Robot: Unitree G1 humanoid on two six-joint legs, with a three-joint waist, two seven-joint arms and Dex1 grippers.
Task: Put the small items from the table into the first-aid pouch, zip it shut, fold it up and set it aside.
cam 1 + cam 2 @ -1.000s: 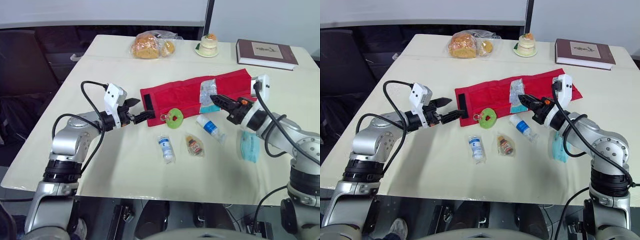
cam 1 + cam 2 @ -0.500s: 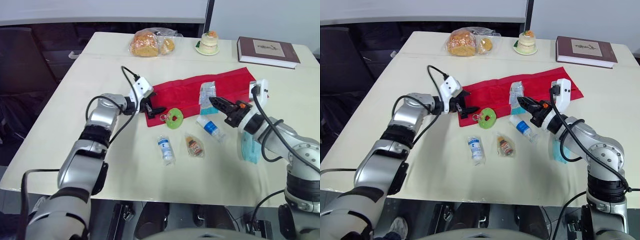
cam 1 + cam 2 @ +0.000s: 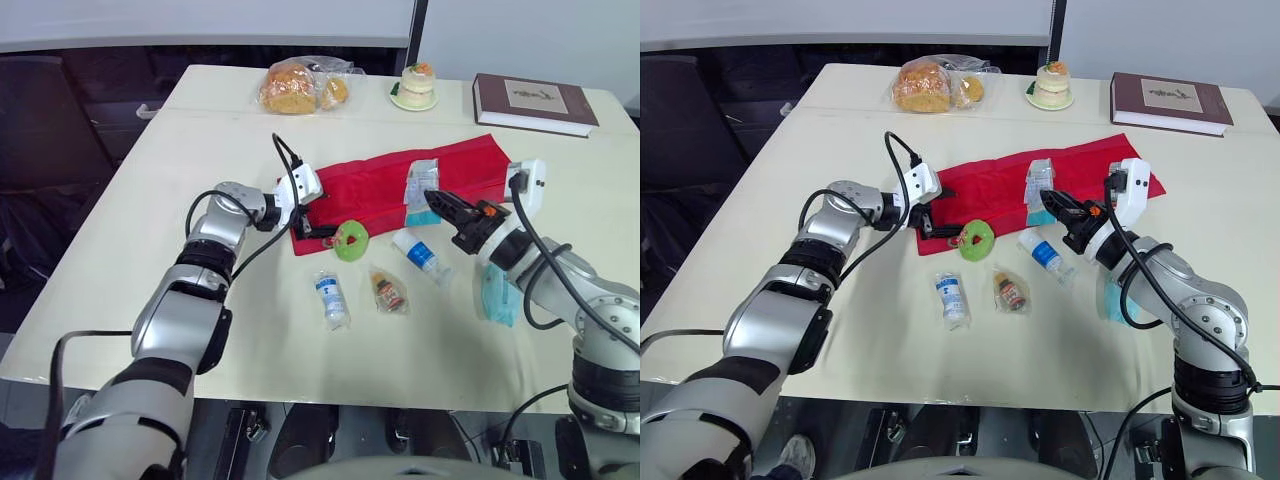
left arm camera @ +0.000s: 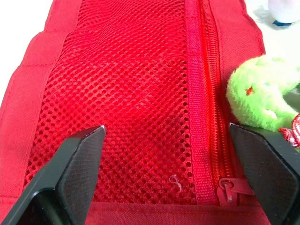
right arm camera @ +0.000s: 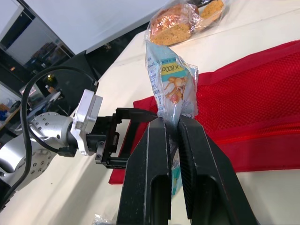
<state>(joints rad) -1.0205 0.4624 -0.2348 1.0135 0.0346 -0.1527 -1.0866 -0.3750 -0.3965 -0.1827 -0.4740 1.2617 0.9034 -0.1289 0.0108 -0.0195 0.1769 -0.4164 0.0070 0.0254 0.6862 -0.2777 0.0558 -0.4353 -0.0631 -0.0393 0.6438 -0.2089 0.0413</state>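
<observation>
The pouch lies flat across the table. Next, my left gripper grabs the pouch by its zipper edge (image 4: 199, 93), the raised piece beside the mesh.
The red first-aid pouch (image 3: 380, 185) lies unfolded across the table, mesh side up, its zip pull (image 4: 227, 185) near the left end. My left gripper (image 3: 312, 220) is open, its fingers (image 4: 77, 159) spread over the mesh at that end. My right gripper (image 3: 434, 198) is shut on a clear printed packet (image 5: 171, 84), held upright just above the pouch's middle. In front of the pouch lie a green fuzzy ring (image 3: 350, 240), a small blue-labelled bottle (image 3: 331, 296), a brown sachet (image 3: 388, 291), a white-capped bottle (image 3: 420, 254) with a blue label and a teal mask pack (image 3: 498, 293).
Along the table's far side sit a bag of bread (image 3: 300, 88), a small cake on a plate (image 3: 419, 86) and a dark book (image 3: 536, 103). Bare tabletop (image 3: 170, 190) spreads left of the pouch and toward the near edge.
My left arm has stretched forward and its gripper has come from just off the pouch's left end onto the mesh. The right gripper, with the packet, has barely moved.
</observation>
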